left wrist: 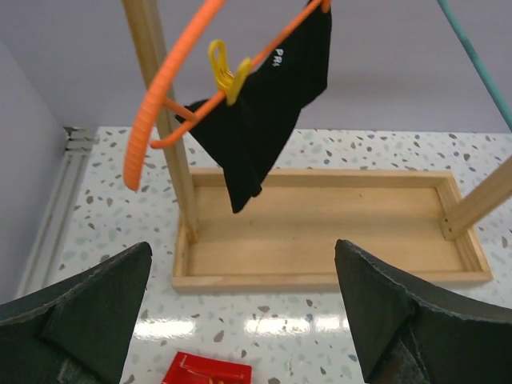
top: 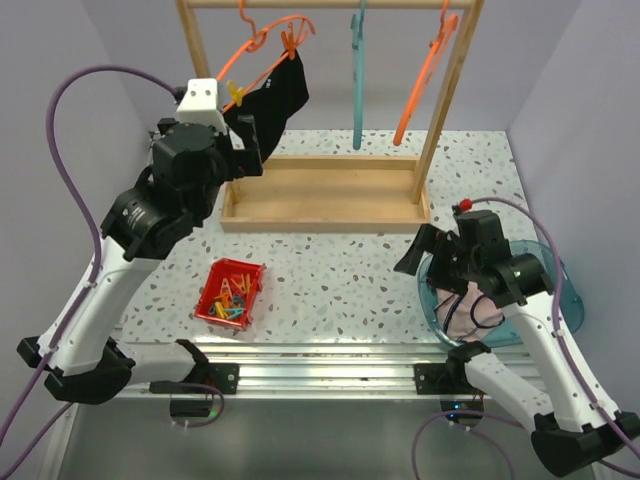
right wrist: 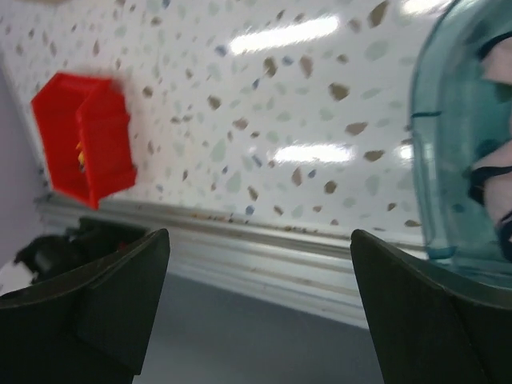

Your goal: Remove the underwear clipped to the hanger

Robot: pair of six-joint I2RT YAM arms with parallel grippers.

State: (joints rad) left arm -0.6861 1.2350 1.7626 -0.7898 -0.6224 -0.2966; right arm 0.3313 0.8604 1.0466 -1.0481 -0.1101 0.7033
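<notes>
The hook and clips should stay free to remove the black underwear (top: 280, 90), so my left gripper needs to grab the orange hanger's near arm end (top: 221, 84) next.
Black underwear (top: 280, 90) hangs from an orange hanger (top: 262, 40) at the left of the wooden rack, held by a yellow clip (top: 237, 95) and an orange clip (top: 290, 42). In the left wrist view the black underwear (left wrist: 264, 112) and yellow clip (left wrist: 224, 70) hang above and ahead of my open, empty left gripper (left wrist: 242, 248). From above, the left gripper (top: 250, 145) is just left of and below the garment. My right gripper (top: 418, 252) is open and empty (right wrist: 260, 234) beside a teal basket (top: 560, 290) holding pink underwear with dark trim (top: 470, 305). I cannot make out navy underwear.
A red tray (top: 207, 305) of coloured clips sits front left; it also shows in the left wrist view (left wrist: 208, 370) and the right wrist view (right wrist: 80, 136). The rack's wooden base tray (top: 320, 218) lies under the hangers. A bare teal hanger (top: 357, 80) and a bare orange hanger (top: 425, 80) hang further right.
</notes>
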